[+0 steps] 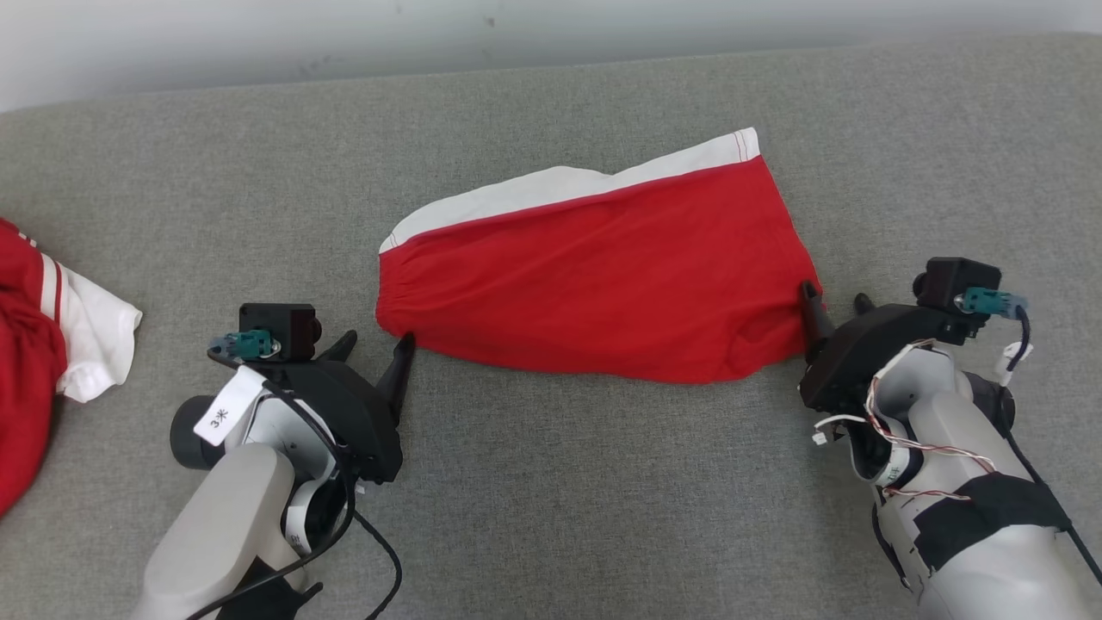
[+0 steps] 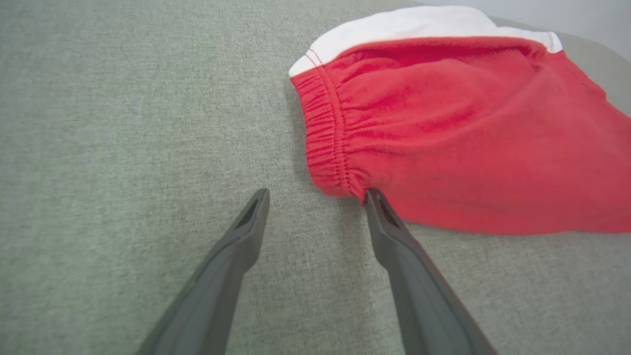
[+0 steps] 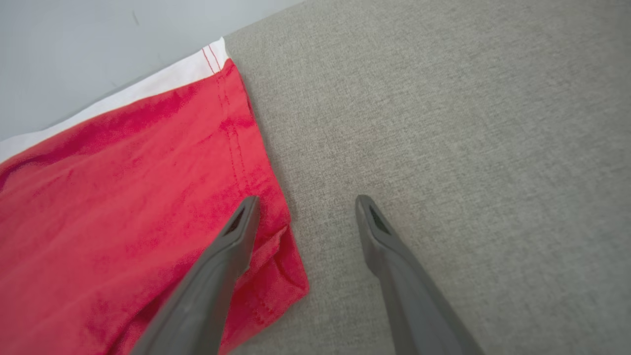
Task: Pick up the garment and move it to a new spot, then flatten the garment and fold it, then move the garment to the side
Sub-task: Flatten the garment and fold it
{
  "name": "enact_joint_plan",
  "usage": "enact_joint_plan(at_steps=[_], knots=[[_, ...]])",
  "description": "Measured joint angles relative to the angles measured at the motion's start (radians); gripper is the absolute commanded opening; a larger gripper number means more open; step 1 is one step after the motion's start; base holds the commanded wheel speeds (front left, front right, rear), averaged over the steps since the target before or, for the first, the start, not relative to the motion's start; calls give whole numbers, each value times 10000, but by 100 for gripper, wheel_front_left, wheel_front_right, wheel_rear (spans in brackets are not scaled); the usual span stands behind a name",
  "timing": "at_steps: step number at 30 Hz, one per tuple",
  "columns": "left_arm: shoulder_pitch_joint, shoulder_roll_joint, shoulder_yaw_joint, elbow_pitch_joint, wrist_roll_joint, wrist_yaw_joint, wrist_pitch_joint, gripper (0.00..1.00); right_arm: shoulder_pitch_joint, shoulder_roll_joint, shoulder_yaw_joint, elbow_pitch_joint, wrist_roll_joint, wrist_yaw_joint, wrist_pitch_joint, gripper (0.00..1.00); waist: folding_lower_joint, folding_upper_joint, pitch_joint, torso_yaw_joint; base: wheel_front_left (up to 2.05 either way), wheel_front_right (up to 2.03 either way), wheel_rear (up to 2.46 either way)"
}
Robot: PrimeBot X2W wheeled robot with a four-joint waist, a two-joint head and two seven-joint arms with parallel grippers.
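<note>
Next, my right gripper grabs the garment by its red leg-hem corner [image 1: 795,315] to move the folded shorts [image 1: 578,279].
The garment [image 1: 603,267] is a pair of red shorts with a white side stripe, lying folded and flat on the grey fabric surface [image 1: 551,482]. Its elastic waistband [image 2: 328,133] faces left and its leg hem [image 3: 236,148] faces right. My left gripper [image 1: 374,342] stands open at the near left corner; one fingertip [image 2: 372,195] touches the waistband's lower corner. My right gripper [image 1: 835,297] stands open at the near right corner, with one finger [image 3: 241,222] over the red cloth and the other [image 3: 367,212] over bare surface. Nothing is held.
A second red and white garment [image 1: 52,344] lies bunched at the left edge of the surface. A pale wall [image 1: 430,34] runs along the far edge. Grey surface stretches in front of the shorts between my two arms.
</note>
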Motion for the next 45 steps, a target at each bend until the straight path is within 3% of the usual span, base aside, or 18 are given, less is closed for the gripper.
enact_joint_plan(at_steps=[4, 5, 6, 7, 11, 12, 13, 14, 22, 31, 36, 45], knots=[[-40, -17, -29, 313, 6, -86, -52, 100, -210, 84, 232, 341, 54, 25, 100, 100, -1, 0, 28, 33, 0, 0, 0], [-58, -19, -35, 370, 13, -90, -58, 100, -274, 90, 295, 453, 67, 54, 161, 71, -1, 0, 34, 39, 0, 0, 0], [-80, -31, -36, 428, 13, -109, -111, 100, -325, 88, 362, 529, 67, 84, 192, 55, 0, 0, 39, 45, 0, 0, 0], [-128, -56, -42, 512, 13, -169, -134, 100, -342, 86, 418, 575, 71, 107, 272, 55, -1, 0, 43, 52, 0, 0, 0], [-274, -146, -69, 752, 13, -259, -217, 100, -365, 86, 593, 857, 71, 228, 445, 27, -1, 0, 41, 71, 0, 0, 0], [-280, -173, -75, 825, 13, -265, -228, 100, -378, 88, 621, 903, 71, 247, 481, 16, -1, 0, 37, 73, 0, 0, 0], [-298, -190, -77, 888, 13, -268, -267, 100, -387, 96, 642, 943, 71, 272, 495, 14, -2, 0, 32, 72, 0, 0, 0], [-320, -207, -79, 943, 13, -297, -316, 100, -413, 102, 652, 1001, 71, 276, 497, 1, -1, 0, 26, 69, 0, 0, 0], [-512, -242, 12, 1302, 0, -359, -495, 100, -632, 142, 686, 1371, 86, 372, 510, 0, -1, 0, -38, 26, 0, 0, 0], [-514, 140, 441, 1252, -435, -871, -918, 100, -722, 144, 594, 1814, 102, 443, 339, 0, -1, 0, -200, 182, 0, 0, 0], [-477, -73, 167, 941, -731, -1147, -1003, 100, -717, 111, 585, 2044, 102, 445, 253, 0, -1, 0, -326, 352, 0, 0, 0], [-424, -257, -297, 965, -742, -1221, -989, 100, -748, 109, 748, 2243, 100, 535, 240, 0, -2, 0, -408, 349, 0, 0, 0]])
